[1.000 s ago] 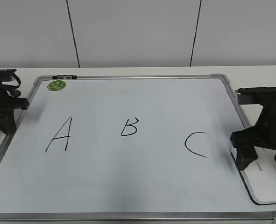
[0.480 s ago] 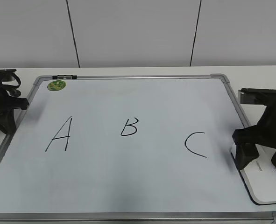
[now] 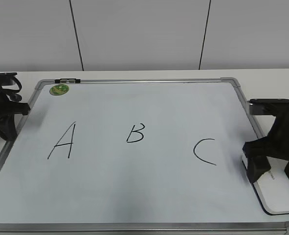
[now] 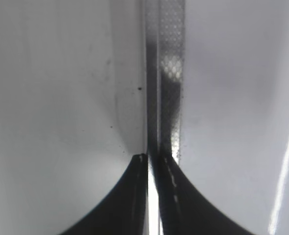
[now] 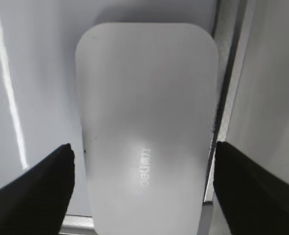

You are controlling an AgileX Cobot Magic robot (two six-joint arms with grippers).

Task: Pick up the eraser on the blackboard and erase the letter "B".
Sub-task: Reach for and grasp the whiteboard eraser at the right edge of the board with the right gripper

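The eraser has my right gripper's fingers beside its long sides at the white board (image 3: 222, 191), so my right gripper needs to close. Closing now would hold it.
The whiteboard (image 3: 149, 191) is a white board with a silver frame, lying flat. The black letter "B" (image 3: 135, 132) is in its middle, between "A" (image 3: 63, 141) and "C" (image 3: 205, 151). The white eraser (image 3: 278, 193) lies at the board's right edge. In the right wrist view the eraser (image 5: 146, 98) fills the middle. My right gripper (image 3: 270, 169) is open, one finger on each side of the eraser, apart from it; it also shows in the right wrist view (image 5: 144, 152). My left gripper (image 3: 6, 129) is shut and empty by the board's left edge.
A round green magnet (image 3: 59, 89) sits at the board's far left corner, with a small black and silver item (image 3: 67, 80) on the top frame beside it. The board's frame (image 4: 171, 98) runs under my left gripper (image 4: 154, 159). A white wall stands behind the table.
My right gripper has moved slightly lower over the eraser. The left arm and the board have not moved.
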